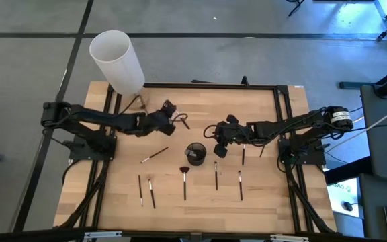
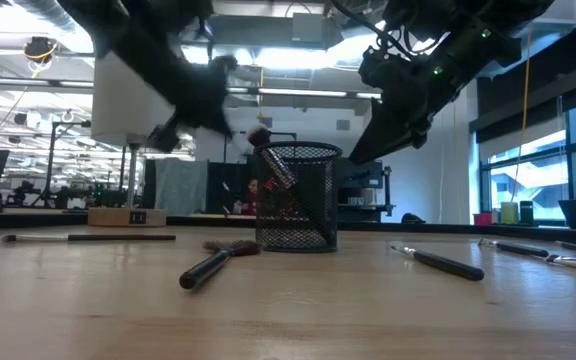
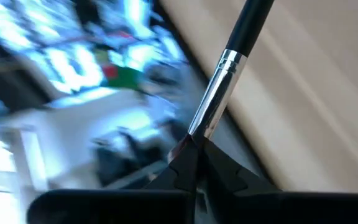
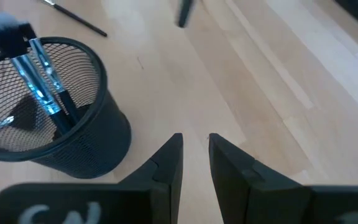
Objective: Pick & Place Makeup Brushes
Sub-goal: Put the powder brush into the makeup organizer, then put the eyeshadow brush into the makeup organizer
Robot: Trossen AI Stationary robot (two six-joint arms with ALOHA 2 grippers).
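I need to keep holding the brush with my left gripper and move it about 12 cm across, toward the cup, until its handle is inside the cup, and only then let go. The black handle (image 1: 186, 124) still ends short of the cup's rim (image 1: 195, 145).
My left gripper (image 1: 171, 115) hovers over the table's far middle, shut on a makeup brush (image 1: 183, 122) with a black handle and silver ferrule. My right gripper (image 4: 195, 155) is to the right of the black mesh cup (image 1: 195, 154), slightly open and holding nothing. The cup (image 4: 48, 118) stands upright and has a few brushes (image 4: 39, 74) leaning in it. Several more brushes lie flat on the wood: one (image 1: 154, 154) left of the cup, a row (image 1: 184, 181) along the near side, and two (image 1: 243, 153) under the right arm. My left gripper pinches the brush between its two fingertips (image 3: 182, 163) at the silver ferrule (image 3: 202, 124). The black handle (image 3: 248, 28) sticks straight out beyond the fingers. The brush is lifted clear of the table and tilted (image 2: 274, 165).
A tall white cylinder (image 1: 116, 59) stands at the table's far left corner. A black frame (image 1: 279, 94) runs along the table's edges. Bare wood (image 1: 261, 195) lies toward the near right corner. The room beyond shows desks and lights.
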